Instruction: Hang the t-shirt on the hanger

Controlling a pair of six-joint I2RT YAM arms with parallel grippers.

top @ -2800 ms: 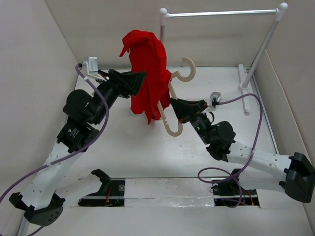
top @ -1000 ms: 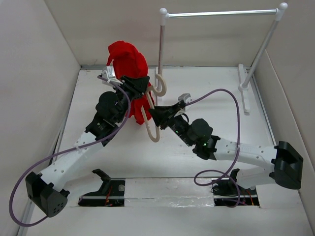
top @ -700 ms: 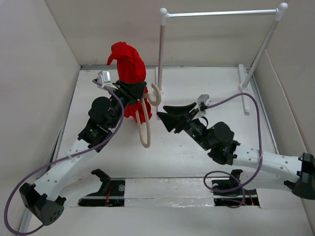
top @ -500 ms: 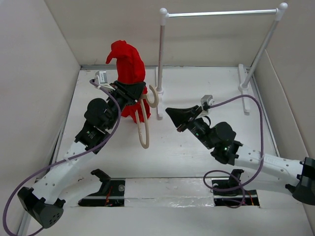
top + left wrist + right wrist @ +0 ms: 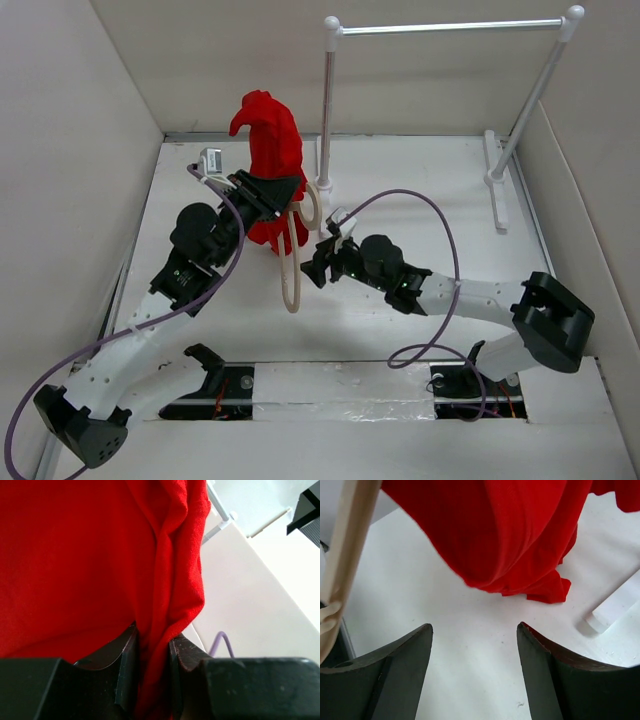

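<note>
The red t-shirt (image 5: 272,140) needs to be drawn over the hanger, so the right gripper should next grab it by its loose edge beside the hanger.
The red t-shirt (image 5: 272,140) hangs bunched in a tall fold, and my left gripper (image 5: 290,192) is shut on it. In the left wrist view the cloth (image 5: 90,555) runs down between the closed jaws of that gripper (image 5: 152,652). The beige hanger (image 5: 289,270) dangles by the shirt just below the left gripper. I cannot tell what holds it. My right gripper (image 5: 313,268) is low over the table beside the hanger, open and empty. From the right wrist, this gripper (image 5: 475,630) faces the shirt's hem (image 5: 545,587), with the hanger (image 5: 345,555) at the left.
The white rack with a silver rod (image 5: 450,27) stands at the back. Its left post (image 5: 327,120) is just to the right of the shirt, and its right foot (image 5: 495,180) lies on the table. A rack foot (image 5: 615,605) shows near the right gripper. Walls close in both sides.
My right gripper let go of the hanger, drew back right, then came in low beside it with jaws open. The shirt and hanger stayed with the left gripper.
</note>
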